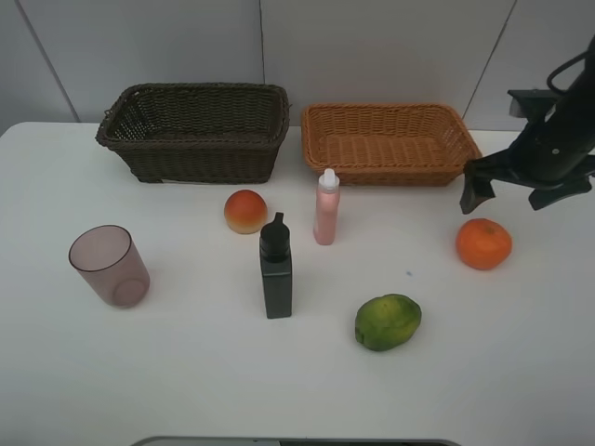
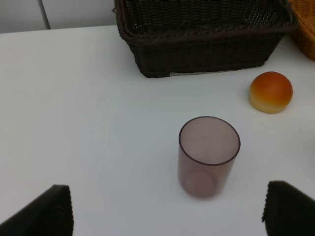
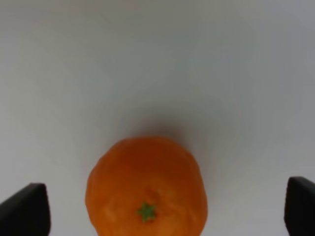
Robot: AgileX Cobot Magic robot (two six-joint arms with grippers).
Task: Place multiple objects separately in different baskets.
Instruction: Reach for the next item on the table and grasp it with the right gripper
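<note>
My right gripper is going to place the tangerine in the orange-tan basket (image 1: pixel 389 141), so next it should grab the tangerine by its round body (image 1: pixel 483 243).
The dark brown basket (image 1: pixel 195 130) and the orange-tan basket (image 1: pixel 389 141) stand side by side at the back. On the table lie the mauve cup (image 1: pixel 109 265), round bread bun (image 1: pixel 245 211), pink bottle (image 1: pixel 326 208), black bottle (image 1: pixel 275 267), green fruit (image 1: pixel 388 321) and tangerine (image 1: pixel 483 243). My right gripper (image 1: pixel 509 193) is open, above and behind the tangerine (image 3: pixel 146 189), its fingertips (image 3: pixel 24 211) wide of it. My left gripper (image 2: pixel 167 211) is open, the cup (image 2: pixel 207 155) ahead between its fingertips (image 2: pixel 47 214); the left arm is out of the high view.
In the left wrist view the dark basket (image 2: pixel 202 39) and the round bread bun (image 2: pixel 270 92) lie beyond the cup. A grey wall runs behind the baskets. The white table (image 1: pixel 139 372) ends at the front edge, where a dark strip shows.
</note>
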